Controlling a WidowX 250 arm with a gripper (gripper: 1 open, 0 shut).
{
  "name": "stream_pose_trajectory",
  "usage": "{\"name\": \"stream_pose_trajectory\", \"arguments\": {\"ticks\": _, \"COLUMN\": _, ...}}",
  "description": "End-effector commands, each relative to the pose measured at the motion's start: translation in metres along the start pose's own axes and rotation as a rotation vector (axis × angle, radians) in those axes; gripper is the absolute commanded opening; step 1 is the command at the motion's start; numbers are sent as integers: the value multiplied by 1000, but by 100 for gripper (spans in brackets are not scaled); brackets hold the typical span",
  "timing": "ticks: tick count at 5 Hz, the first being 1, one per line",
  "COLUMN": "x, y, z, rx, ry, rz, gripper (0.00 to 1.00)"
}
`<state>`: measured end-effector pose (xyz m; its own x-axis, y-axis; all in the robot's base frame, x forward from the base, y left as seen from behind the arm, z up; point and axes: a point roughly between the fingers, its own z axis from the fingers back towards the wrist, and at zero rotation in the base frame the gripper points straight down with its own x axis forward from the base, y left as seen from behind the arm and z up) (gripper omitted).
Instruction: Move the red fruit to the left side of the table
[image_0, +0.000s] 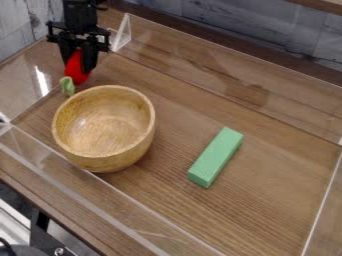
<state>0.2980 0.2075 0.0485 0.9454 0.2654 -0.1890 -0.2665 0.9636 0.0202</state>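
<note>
It's too early for my gripper to open: the red fruit, hanging with its green stem (66, 85) over the wood beside the wooden bowl, needs to be lowered a little first.
The red fruit (76, 68) hangs in my gripper (79, 60) at the far left of the table (214, 90), just behind the wooden bowl. Its pale green stem (66, 85) sticks out below, close to the tabletop. My gripper points almost straight down and is shut on the fruit, with its black fingers (88, 46) on either side of the red body. Whether the fruit touches the wood I cannot tell.
A round wooden bowl (103, 126) stands left of centre, right in front of the gripper. A green rectangular block (215, 157) lies to its right. Low clear acrylic walls (27, 62) ring the tabletop; the left wall is close to the gripper.
</note>
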Motion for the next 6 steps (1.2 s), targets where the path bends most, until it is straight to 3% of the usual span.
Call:
{"name": "stream_pose_trajectory", "arguments": {"ticks": 1, "x": -1, "y": 7, "z": 32, "rx": 22, "ry": -96, "rz": 10, "gripper": 0}}
{"name": "stream_pose_trajectory", "arguments": {"ticks": 6, "x": 1, "y": 7, "z": 24, "rx": -3, "ry": -132, "rz": -9, "gripper": 0}}
